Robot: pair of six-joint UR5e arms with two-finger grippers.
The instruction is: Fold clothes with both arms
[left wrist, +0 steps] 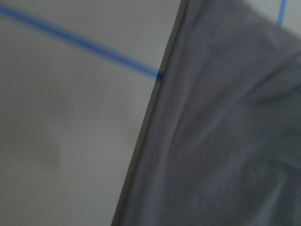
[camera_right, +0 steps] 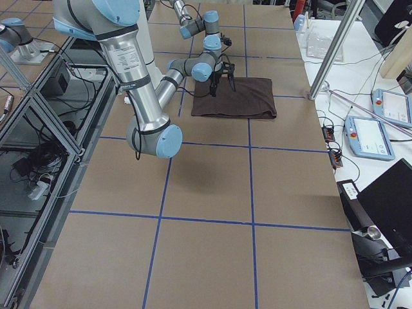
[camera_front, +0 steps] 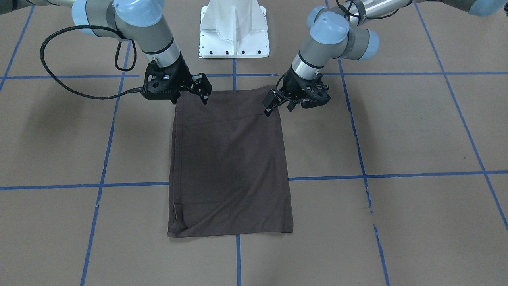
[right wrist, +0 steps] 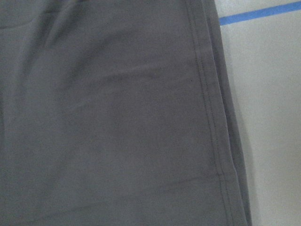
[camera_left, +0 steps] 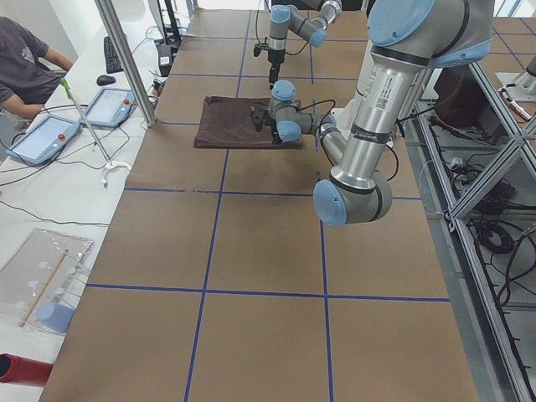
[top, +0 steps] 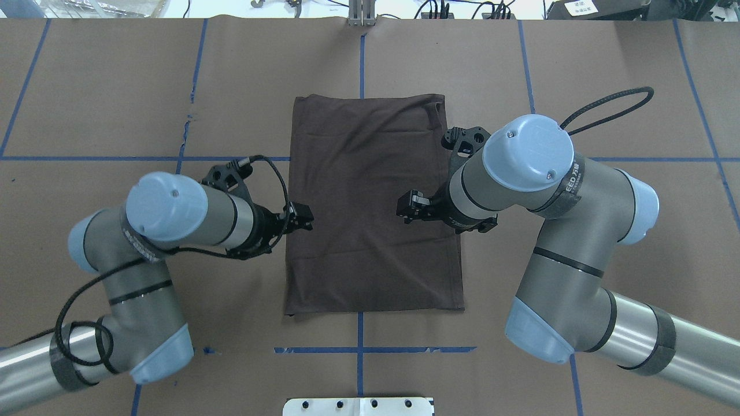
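The flat shirt's edge is free at the corner of its near end (camera_front: 183, 97); my left gripper will grab there next.
The dark brown-grey T-shirt (camera_front: 230, 167) lies flat on the brown table, folded into a tall rectangle; its collar and lettering are hidden. It also shows in the overhead view (top: 373, 202) and fills part of both wrist views (left wrist: 225, 141) (right wrist: 117, 117), with bare table beside it. My left gripper (camera_front: 278, 107) (top: 303, 219) hovers at the shirt's left side edge, near the end closer to the robot, open and empty. My right gripper (camera_front: 200, 93) (top: 404, 208) hovers over the opposite side edge, open and empty. No fingers show in the wrist views.
The white pedestal base (camera_front: 234, 31) stands just behind the shirt's near end. Blue tape lines (camera_front: 397, 174) grid the table. In the left side view an operator (camera_left: 25, 67) sits beside tablets (camera_left: 42, 138) and a metal pole (camera_left: 126, 59) past the table's left edge.
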